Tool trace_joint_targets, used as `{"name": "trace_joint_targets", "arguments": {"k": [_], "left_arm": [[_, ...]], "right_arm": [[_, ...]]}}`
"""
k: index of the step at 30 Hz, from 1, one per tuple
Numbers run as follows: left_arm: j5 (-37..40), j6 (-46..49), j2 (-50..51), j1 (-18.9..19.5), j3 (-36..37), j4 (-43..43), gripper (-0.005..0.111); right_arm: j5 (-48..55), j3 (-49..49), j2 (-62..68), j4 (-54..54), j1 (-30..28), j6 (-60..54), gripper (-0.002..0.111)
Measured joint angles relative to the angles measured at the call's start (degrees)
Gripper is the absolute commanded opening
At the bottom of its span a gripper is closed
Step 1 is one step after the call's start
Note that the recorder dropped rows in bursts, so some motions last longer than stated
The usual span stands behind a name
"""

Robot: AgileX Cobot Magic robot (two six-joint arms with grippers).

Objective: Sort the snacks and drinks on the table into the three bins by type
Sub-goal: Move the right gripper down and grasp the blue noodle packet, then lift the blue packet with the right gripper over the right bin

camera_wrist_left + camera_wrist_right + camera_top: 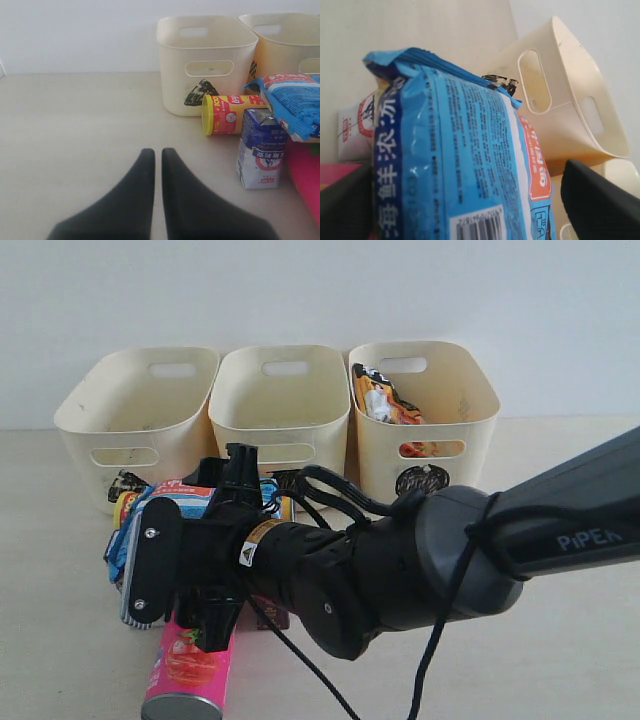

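Observation:
I should next grab the blue noodle pack by its middle [457, 165] with my right gripper to sort it in with the orange snack bag.
My right gripper [190, 530] reaches across to the left and stands open around the blue noodle pack [460, 150]. One finger lies against the pack and the other shows a thin gap. The pack [295, 102] sits over the yellow-red chip tube [230, 115] and the white-and-blue carton [262, 155]. The pink chip tube [190, 670] lies in front on the table [60, 640]. A dark carton [272, 616] peeks out under the arm. The orange snack bag [385, 400] is in the right bin [470, 390]. My left gripper [158, 151] is shut and holds nothing, over bare table.
The three cream bins stand in a row at the back against the wall: the left bin [135, 400] with the triangle mark [200, 92], the middle bin [280, 390], then the right one. The right arm [560, 530] and its cables cross the table's right front.

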Motion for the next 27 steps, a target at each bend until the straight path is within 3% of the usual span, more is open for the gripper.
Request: {"name": "trace_joint_targets", "arguments": {"k": [9, 12, 18, 27], "left_arm": [[0.0, 0.0, 0.0, 0.0, 0.0, 0.0, 0.004], [0.0, 0.0, 0.0, 0.0, 0.0, 0.0, 0.004], [0.0, 0.0, 0.0, 0.0, 0.0, 0.0, 0.004], [0.0, 0.0, 0.0, 0.0, 0.0, 0.0, 0.004]], "right_arm": [[-3.9, 0.0, 3.1, 0.5, 0.0, -0.3, 0.081], [-5.4, 0.0, 3.4, 0.5, 0.0, -0.5, 0.062], [-6.5, 0.0, 3.4, 0.9, 0.0, -0.8, 0.003], [-7.2, 0.0, 3.4, 3.1, 1.2, -10.6, 0.000]]}}
